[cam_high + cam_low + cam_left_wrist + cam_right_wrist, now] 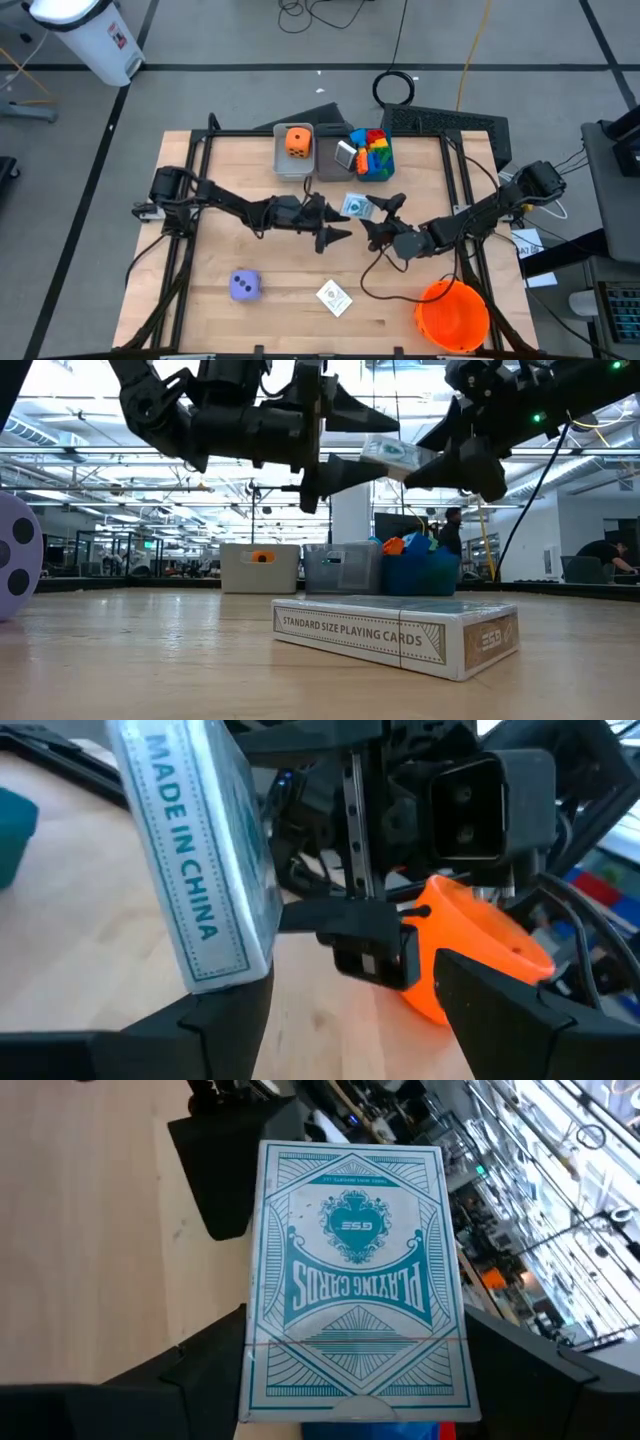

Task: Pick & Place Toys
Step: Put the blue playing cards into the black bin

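Note:
Next, my left gripper grabs the teal-and-white box by its broad sides along the MADE IN CHINA edge [357,206], to put it into the dark grey bin.
My right gripper [376,213] is shut on a teal-and-white playing-card box [356,207], held high above the table's middle; the box also shows in the low view [395,454]. My left gripper [337,221] is open and faces it from the left. The box [190,850] stands off to one side of the gap between the left gripper's fingers, close to one finger [215,1020]. A second card box [335,297] lies flat near the front edge. A purple die [245,286] sits at the front left. An orange die [296,140] lies in a grey bin. My right gripper pinches the card box by its two long side edges [262,1370] between its two fingers, near one end, with the printed face toward the wrist camera. It comes from the table's right. The box is lifted clear of the table. Whether my left gripper touches the box, I cannot tell.
A blue bin [386,176] with several coloured blocks stands at the back beside the grey bins [281,166]. The big orange bucket [452,315] stands at the front right, under the right arm. Bare wood lies between the purple die and the second card box.

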Available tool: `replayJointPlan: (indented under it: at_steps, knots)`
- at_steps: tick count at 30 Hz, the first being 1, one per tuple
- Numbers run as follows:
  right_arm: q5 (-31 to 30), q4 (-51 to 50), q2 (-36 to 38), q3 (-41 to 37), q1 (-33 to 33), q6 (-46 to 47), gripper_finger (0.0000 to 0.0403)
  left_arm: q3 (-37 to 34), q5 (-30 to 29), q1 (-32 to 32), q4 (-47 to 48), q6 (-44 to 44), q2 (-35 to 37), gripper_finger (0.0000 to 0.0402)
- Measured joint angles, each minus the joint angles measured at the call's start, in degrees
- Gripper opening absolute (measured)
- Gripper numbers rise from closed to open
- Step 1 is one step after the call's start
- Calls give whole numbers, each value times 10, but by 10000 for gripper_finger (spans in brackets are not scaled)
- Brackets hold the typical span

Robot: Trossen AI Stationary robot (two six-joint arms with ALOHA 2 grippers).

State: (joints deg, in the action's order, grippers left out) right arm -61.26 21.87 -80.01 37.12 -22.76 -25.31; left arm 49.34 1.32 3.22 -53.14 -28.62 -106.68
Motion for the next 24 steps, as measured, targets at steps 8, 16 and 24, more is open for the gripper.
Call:
replayJointPlan:
  at_steps: [8, 16, 24]
  knots:
    - [1, 4, 1, 0, 1, 9, 300, -1, 27, -23, -45, -24, -1, 282]
    - [-49, 46, 0, -1, -1, -31, 300, -1, 45, -36, -41, -30, -1, 282]
    - [-26, 64, 0, -1, -17, -41, 300, -1, 45, -35, -33, -26, 0, 282]
